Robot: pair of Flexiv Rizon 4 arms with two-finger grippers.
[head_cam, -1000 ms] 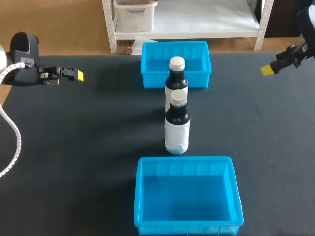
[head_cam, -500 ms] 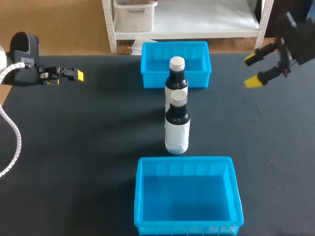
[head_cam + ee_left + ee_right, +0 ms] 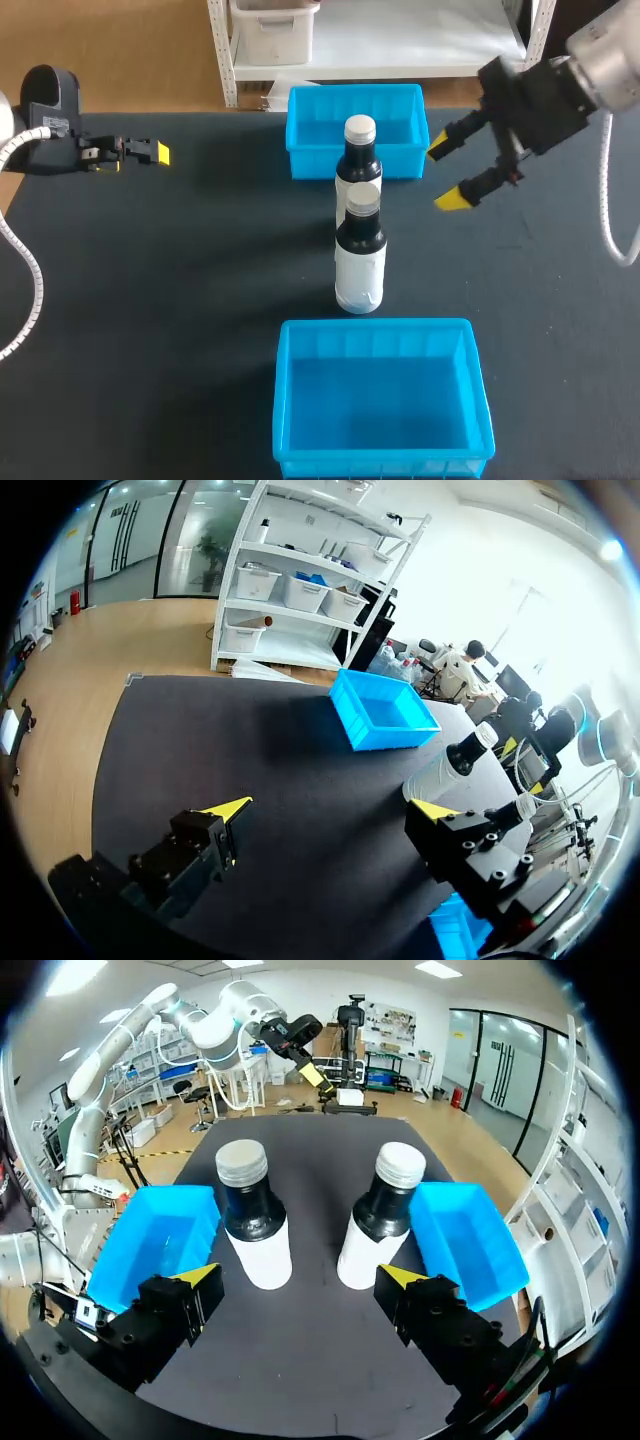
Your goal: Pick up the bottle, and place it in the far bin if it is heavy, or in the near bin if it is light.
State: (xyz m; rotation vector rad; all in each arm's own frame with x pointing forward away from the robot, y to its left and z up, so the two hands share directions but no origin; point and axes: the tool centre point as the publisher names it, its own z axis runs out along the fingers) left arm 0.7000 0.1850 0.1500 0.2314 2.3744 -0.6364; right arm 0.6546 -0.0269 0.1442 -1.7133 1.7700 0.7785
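My right gripper grips the near bottle by its dark neck [image 3: 361, 226] next, to place it in the near blue bin [image 3: 380, 405] if it is light.
Two upright bottles with dark shoulders, white lower bodies and pale caps stand in a row at mid-table: the near bottle [image 3: 360, 256] and the far bottle [image 3: 359, 154], which stands a little in front of the far blue bin [image 3: 304, 132]. The near blue bin [image 3: 288, 400] lies in front of them. My right gripper [image 3: 446, 173] hovers open to the right of the far bottle, touching nothing. In the right wrist view both bottles [image 3: 255, 1225] [image 3: 381, 1218] stand ahead of the open gripper [image 3: 298, 1276]. My left gripper [image 3: 152, 153] is at the far left, open [image 3: 330, 808] and holding nothing.
Both bins hold nothing. The dark table mat [image 3: 180, 300] spreads wide on either side of the bottle row. In the right wrist view the bins [image 3: 155, 1240] [image 3: 465, 1240] flank the two bottles.
My right arm has swung in from the table's right edge toward the bottles, its open fingers now showing one above the other. The left arm and the bottles have stayed put.
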